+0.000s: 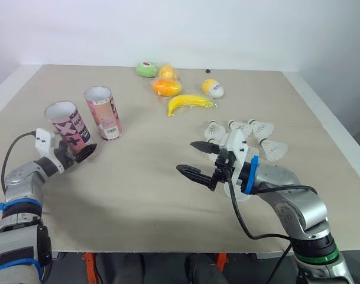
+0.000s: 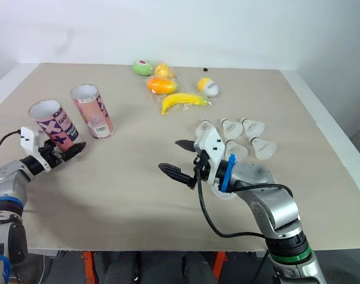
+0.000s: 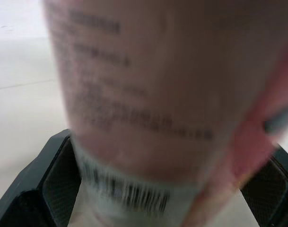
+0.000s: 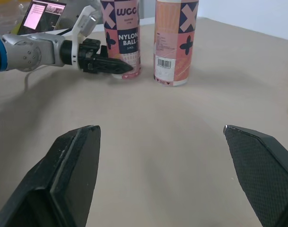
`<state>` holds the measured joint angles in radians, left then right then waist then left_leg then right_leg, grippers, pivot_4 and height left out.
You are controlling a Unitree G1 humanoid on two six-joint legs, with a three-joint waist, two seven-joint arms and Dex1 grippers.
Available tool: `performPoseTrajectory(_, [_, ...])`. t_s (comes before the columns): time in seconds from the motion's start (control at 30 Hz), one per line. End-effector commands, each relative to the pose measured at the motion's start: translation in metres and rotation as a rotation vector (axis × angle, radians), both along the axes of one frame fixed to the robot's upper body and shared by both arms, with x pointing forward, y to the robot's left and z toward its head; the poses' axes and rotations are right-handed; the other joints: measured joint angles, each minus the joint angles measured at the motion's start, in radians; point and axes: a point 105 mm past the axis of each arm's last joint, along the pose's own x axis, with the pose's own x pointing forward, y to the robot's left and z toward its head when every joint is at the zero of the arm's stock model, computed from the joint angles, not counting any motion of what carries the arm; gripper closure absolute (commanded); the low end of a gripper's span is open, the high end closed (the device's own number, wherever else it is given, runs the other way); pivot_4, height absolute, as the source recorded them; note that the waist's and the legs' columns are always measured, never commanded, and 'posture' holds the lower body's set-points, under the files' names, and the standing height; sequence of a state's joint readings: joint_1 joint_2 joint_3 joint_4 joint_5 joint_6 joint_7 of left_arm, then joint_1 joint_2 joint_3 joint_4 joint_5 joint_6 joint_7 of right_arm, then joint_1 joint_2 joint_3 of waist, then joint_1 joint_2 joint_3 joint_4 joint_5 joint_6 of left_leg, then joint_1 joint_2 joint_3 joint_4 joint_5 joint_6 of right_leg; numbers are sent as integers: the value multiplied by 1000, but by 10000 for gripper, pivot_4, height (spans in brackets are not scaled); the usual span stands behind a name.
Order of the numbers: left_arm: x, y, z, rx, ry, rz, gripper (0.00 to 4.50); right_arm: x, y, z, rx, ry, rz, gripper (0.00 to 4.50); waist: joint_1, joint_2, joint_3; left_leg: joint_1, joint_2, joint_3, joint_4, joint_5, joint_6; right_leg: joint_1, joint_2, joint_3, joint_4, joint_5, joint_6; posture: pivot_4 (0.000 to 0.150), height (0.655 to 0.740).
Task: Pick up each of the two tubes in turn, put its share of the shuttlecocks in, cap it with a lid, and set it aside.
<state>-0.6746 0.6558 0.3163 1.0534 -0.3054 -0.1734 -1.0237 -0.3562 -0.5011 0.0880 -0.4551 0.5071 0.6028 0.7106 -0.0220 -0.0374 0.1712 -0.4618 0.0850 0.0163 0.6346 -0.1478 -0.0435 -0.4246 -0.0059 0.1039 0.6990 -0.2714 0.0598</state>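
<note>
Next, my left gripper grabs the pink tube by its lower barcoded part to hold it steady for filling with shuttlecocks.
Two pink patterned tubes stand open-topped at the table's left. My left gripper is open, and its fingers straddle the base of the nearer tube; whether they touch it I cannot tell. The second tube stands just to the right, apart from the gripper. Several white shuttlecocks lie at the right. My right gripper hovers open over bare table mid-right, nothing between its fingers. A pale round lid lies partly hidden under my right wrist.
Toy fruit lies at the back centre: a banana, an orange, a green piece and a white-and-yellow piece. The table's front edge runs close under both arms. A laptop sits beyond the left side.
</note>
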Motion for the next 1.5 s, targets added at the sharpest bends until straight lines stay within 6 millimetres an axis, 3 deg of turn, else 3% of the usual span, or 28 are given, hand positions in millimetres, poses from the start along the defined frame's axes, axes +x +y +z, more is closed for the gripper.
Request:
performPoseTrajectory(0.03, [10, -8, 15, 25, -46, -16, 0, -8, 1, 16, 7, -83, 5, 407, 0, 0, 0, -1, 0, -1, 0, 0, 0, 0, 0, 0, 0, 0, 0, 1500, 6917])
performPoseTrajectory(0.2, [11, -11, 15, 19, -53, -27, 0, -9, -1, 16, -1, -85, -8, 407, 0, 0, 0, -1, 0, -1, 0, 0, 0, 0, 0, 0, 0, 0, 0, 1500, 6917])
performPoseTrajectory(0.3, [10, -10, 13, 19, -53, -21, 6083, -10, -2, 16, -2, -85, -10, 0, 0, 0, 0, -1, 0, -1, 0, 0, 0, 0, 0, 0, 0, 0, 0, 1500, 6917])
performPoseTrajectory(0.77, [8, -12, 13, 11, -77, -28, 6083, -10, -1, 17, -12, -82, 1, 0, 0, 0, 0, -1, 0, -1, 0, 0, 0, 0, 0, 0, 0, 0, 0, 1500, 6917])
performPoseTrajectory(0.83, [7, -11, 11, 9, -71, -25, 14194, -11, -1, 18, -11, -80, 4, 0, 0, 0, 0, -1, 0, -1, 0, 0, 0, 0, 0, 0, 0, 0, 0, 1500, 6917])
performPoseTrajectory(0.87, [7, -10, 11, 11, -67, -23, 14985, -11, -1, 18, -12, -80, 5, 0, 0, 0, 0, -1, 0, -1, 0, 0, 0, 0, 0, 0, 0, 0, 0, 1500, 6917])
performPoseTrajectory(1.27, [-7, -8, 9, 19, -38, -93, 14985, -14, -4, 15, -20, -57, 3, 0, 0, 0, 0, -1, 0, -1, 0, 0, 0, 0, 0, 0, 0, 0, 0, 1500, 6917])
performPoseTrajectory(1.5, [-14, -17, -1, -14, 15, -140, 14985, -15, -3, 14, -18, -47, 11, 0, 0, 0, 0, 0, 0, -1, 0, 0, 0, 0, 0, 0, 0, 0, 0, 1500, 6917])
